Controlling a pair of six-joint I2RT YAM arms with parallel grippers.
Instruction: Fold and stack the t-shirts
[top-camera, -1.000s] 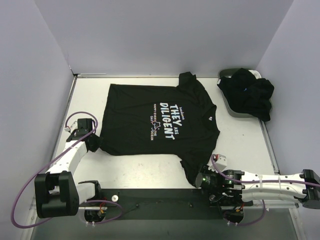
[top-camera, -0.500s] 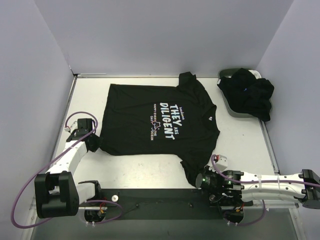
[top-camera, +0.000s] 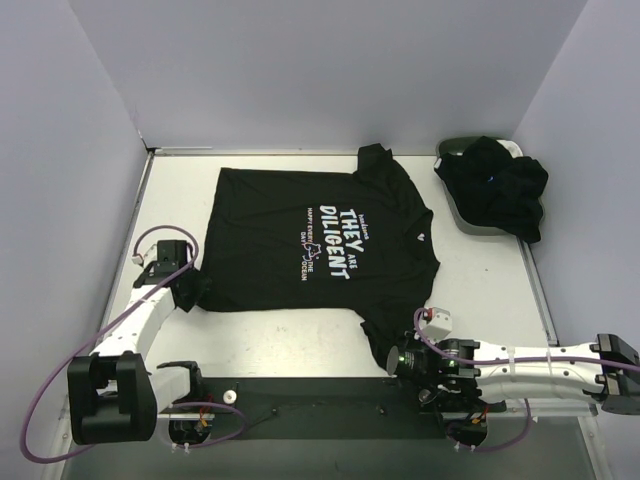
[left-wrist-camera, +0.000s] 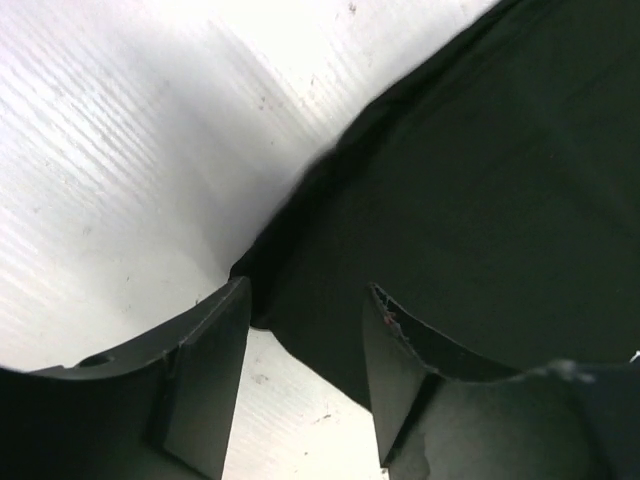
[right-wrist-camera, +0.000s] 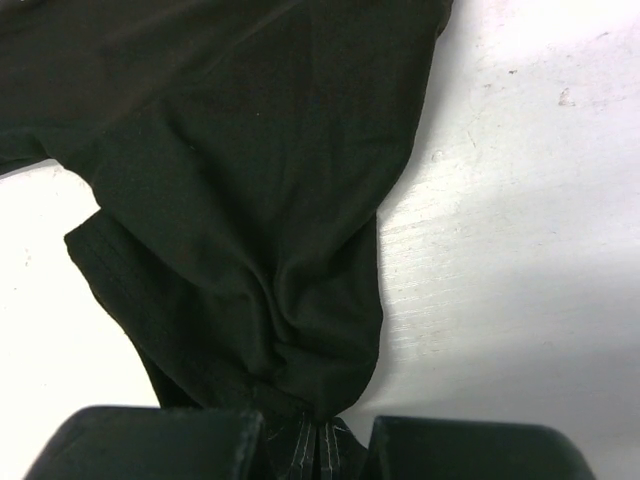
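I need to grab the black t-shirt (top-camera: 300, 215) with my left gripper next by its near hem corner (top-camera: 206, 299), opposite the near sleeve, to fold its near side over.
A black t-shirt (top-camera: 300, 215) with white lettering lies spread flat on the white table (top-camera: 490, 280). My left gripper (top-camera: 190, 291) stands open at its near-left hem corner. In the left wrist view that corner of the t-shirt (left-wrist-camera: 480, 180) lies on the table between the spread fingers of the left gripper (left-wrist-camera: 308, 300), gripped by neither. My right gripper (top-camera: 396, 358) is at the near sleeve. In the right wrist view the right gripper (right-wrist-camera: 318, 432) is shut on the stitched edge of the t-shirt's sleeve (right-wrist-camera: 250, 200), and the cloth bunches toward the jaws.
A dark oval basket (top-camera: 452, 150) sits at the back right with a heap of black shirts (top-camera: 500, 190) spilling over it. Walls close in the table on the left, back and right. A black strip with the arm bases (top-camera: 300, 405) runs along the near edge.
My left gripper has opened and let go of the hem corner, backing off slightly toward the near edge. My right gripper has closed on the sleeve and shifted a little left.
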